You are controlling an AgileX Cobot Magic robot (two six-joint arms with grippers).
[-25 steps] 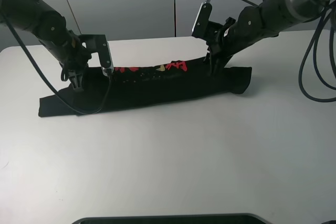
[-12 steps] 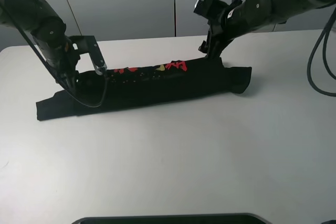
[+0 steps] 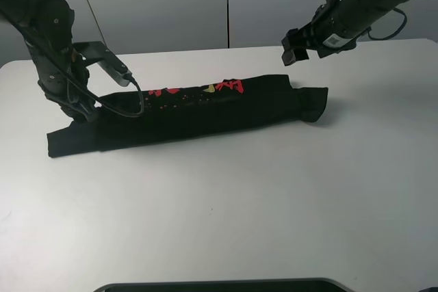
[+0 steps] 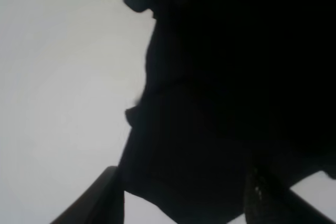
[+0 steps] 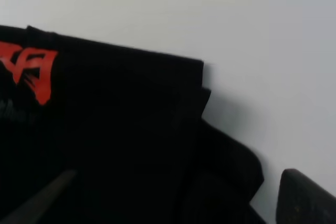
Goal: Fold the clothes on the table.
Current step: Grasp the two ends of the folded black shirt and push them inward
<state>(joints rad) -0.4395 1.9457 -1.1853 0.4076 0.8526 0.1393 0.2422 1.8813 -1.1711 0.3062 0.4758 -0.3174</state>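
My right gripper takes hold of the black T-shirt by its folded end (image 3: pixel 298 100) (image 5: pixel 189 135) beside the red characters next, to fold the long T-shirt shorter.
The clothes (image 3: pixel 205 111) are a black T-shirt folded into a long narrow strip across the white table (image 3: pixel 226 203). Red characters (image 3: pixel 198 89) show along the strip's far edge. My left gripper (image 3: pixel 80 112) hangs just over the strip's left end. In the left wrist view its fingers (image 4: pixel 100 203) stand apart with black cloth (image 4: pixel 236 77) below them and nothing gripped. My right gripper (image 3: pixel 294 49) is raised well above the strip's right end. In the right wrist view the right gripper (image 5: pixel 173 205) is open over the folded end (image 5: pixel 157 129), beside a red character (image 5: pixel 31 69).
Grey wall panels (image 3: pixel 171 5) stand behind the table. A dark edge (image 3: pixel 219 285) shows at the bottom of the high view. A black cable (image 3: pixel 126 104) from the left arm loops over the shirt. White tabletop lies in front of the strip.
Both grippers have opened and let go of the shirt. The right arm has lifted up and away to the right. The left arm has drawn back slightly to the left.
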